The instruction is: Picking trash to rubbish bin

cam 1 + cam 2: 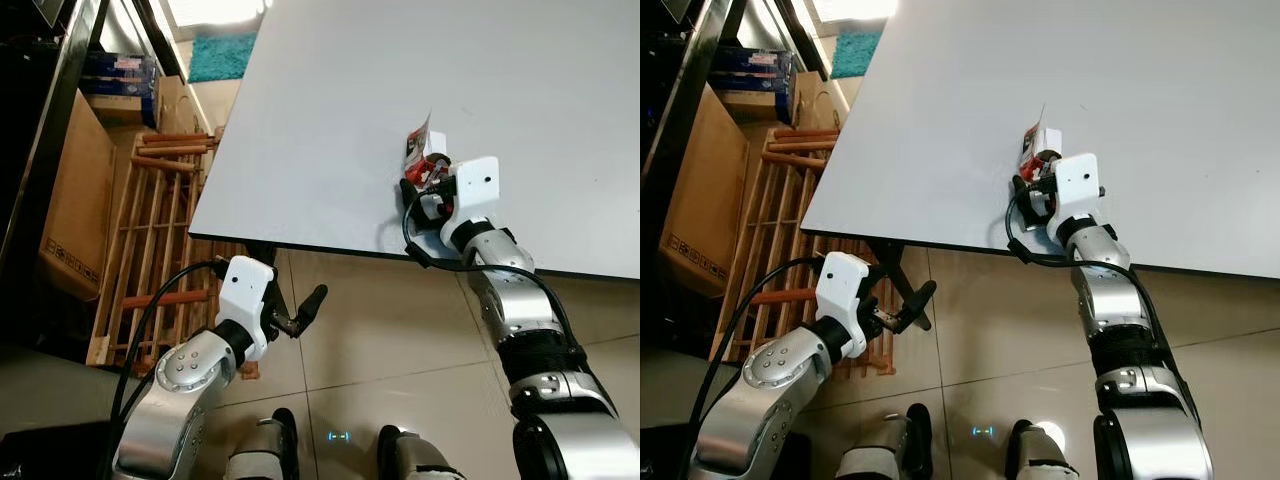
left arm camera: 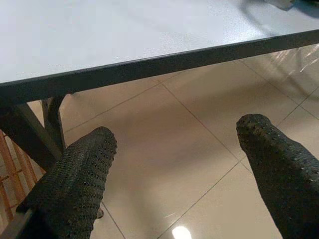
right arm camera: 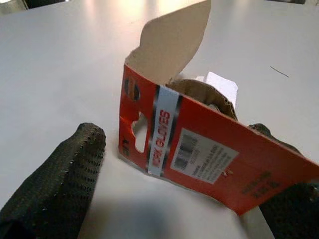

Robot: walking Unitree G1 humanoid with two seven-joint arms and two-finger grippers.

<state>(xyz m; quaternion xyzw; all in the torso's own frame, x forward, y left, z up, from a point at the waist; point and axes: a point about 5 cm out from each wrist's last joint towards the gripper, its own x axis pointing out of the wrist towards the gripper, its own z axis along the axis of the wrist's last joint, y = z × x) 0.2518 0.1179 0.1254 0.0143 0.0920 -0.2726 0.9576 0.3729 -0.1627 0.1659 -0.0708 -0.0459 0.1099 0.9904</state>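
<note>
I should grab the torn box by its red printed panel (image 1: 416, 158) (image 3: 204, 154) with my right gripper next, to get this trash into the rubbish bin.
A torn red cardboard box (image 1: 419, 148) with its tan flap up lies on the white table (image 1: 330, 110), near the front edge. My right gripper (image 1: 424, 182) reaches over that edge and is open, with the box (image 3: 199, 149) between its fingers. One finger (image 3: 60, 184) stands apart from the box; the other finger (image 3: 294, 209) is partly hidden behind it. My left gripper (image 1: 300, 312) hangs open below the table edge, over the tiled floor, holding nothing.
A wooden slatted rack (image 1: 150, 230) leans at the left beside the table, with cardboard boxes (image 1: 70, 200) behind it. A teal rug (image 1: 222, 55) lies farther off. A dark table leg (image 2: 30, 134) stands under the edge near my left gripper. My feet (image 1: 270, 445) are on the tiles.
</note>
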